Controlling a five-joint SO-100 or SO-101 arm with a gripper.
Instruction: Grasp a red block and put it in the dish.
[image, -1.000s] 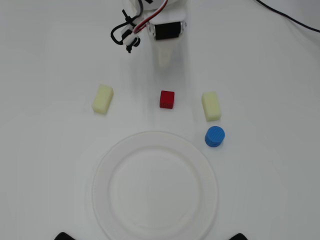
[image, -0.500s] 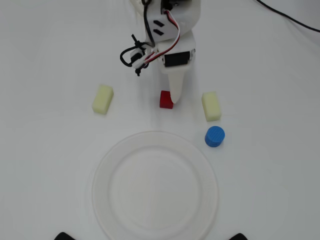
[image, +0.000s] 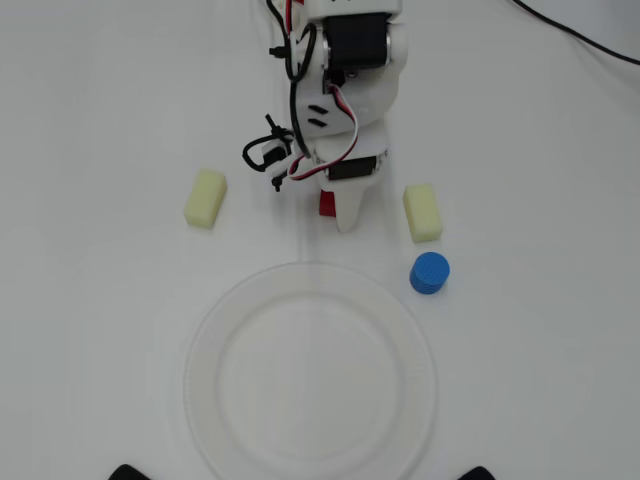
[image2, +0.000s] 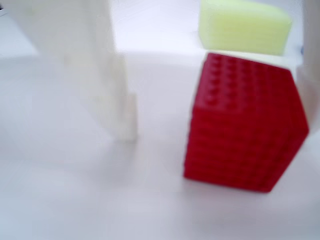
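Observation:
My gripper grabs the red block by its studded cube body (image: 326, 204) next. Then my gripper puts the block in the dish.
The red block (image2: 245, 122) is a small studded cube standing on the white table. In the overhead view only a sliver of it (image: 326, 205) shows beside the gripper's white finger. My gripper (image: 338, 215) is lowered around it and open. In the wrist view the gripper (image2: 217, 125) has one white finger (image2: 112, 75) well to the block's left, and the other finger is just at the block's right edge. The dish (image: 205, 340), a large round white plate, lies in front of the gripper and holds nothing.
A pale yellow oblong block (image: 205, 198) lies left of the arm and another (image: 422, 211) to its right; one shows in the wrist view (image2: 245, 25) behind the red block. A blue cylinder (image: 429, 272) stands by the dish's upper right rim. A black cable crosses the top right.

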